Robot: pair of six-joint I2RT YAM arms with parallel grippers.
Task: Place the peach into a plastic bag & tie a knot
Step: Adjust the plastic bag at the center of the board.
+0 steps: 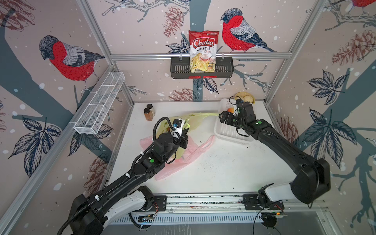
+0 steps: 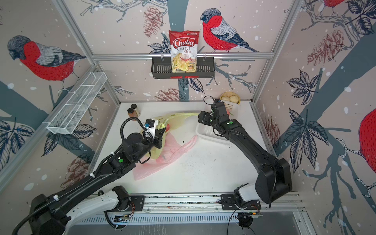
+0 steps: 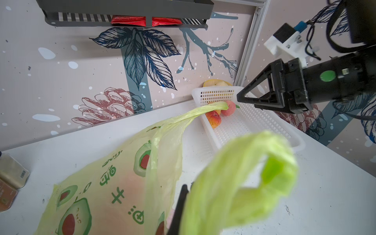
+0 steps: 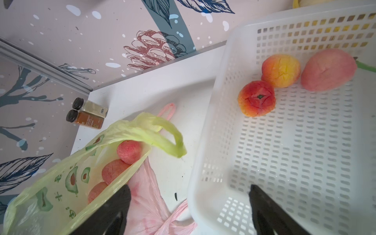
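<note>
Next, the right gripper grabs the green plastic bag (image 1: pixel 195 120) by its loose handle, opposite my left gripper's handle, to lift the bag with both grippers.
A green avocado-print plastic bag (image 1: pixel 195 120) lies mid-table, mouth open, with peaches (image 4: pixel 129 151) inside. My left gripper (image 3: pixel 187 203) is shut on one of its handles (image 3: pixel 240 179), bunched at the jaws. The bag's other handle (image 4: pixel 171 138) curls loose in the air towards my right gripper (image 4: pixel 189 203). That gripper is open with nothing in it, and hovers over the left rim of the white basket (image 4: pixel 213 122). Three more peaches (image 4: pixel 256 98) lie at the basket's far end. In both top views the right gripper (image 1: pixel 222 118) sits just past the stretched handle (image 1: pixel 207 114).
A pink plastic bag (image 1: pixel 183 160) lies under the green one and my left arm. Two spice jars (image 1: pixel 149 112) stand at the back left and a yellow bowl of rolls (image 1: pixel 245 97) at the back right. A black wall basket (image 1: pixel 223 69) holds a chip bag; a wire rack (image 1: pixel 99 103) hangs left.
</note>
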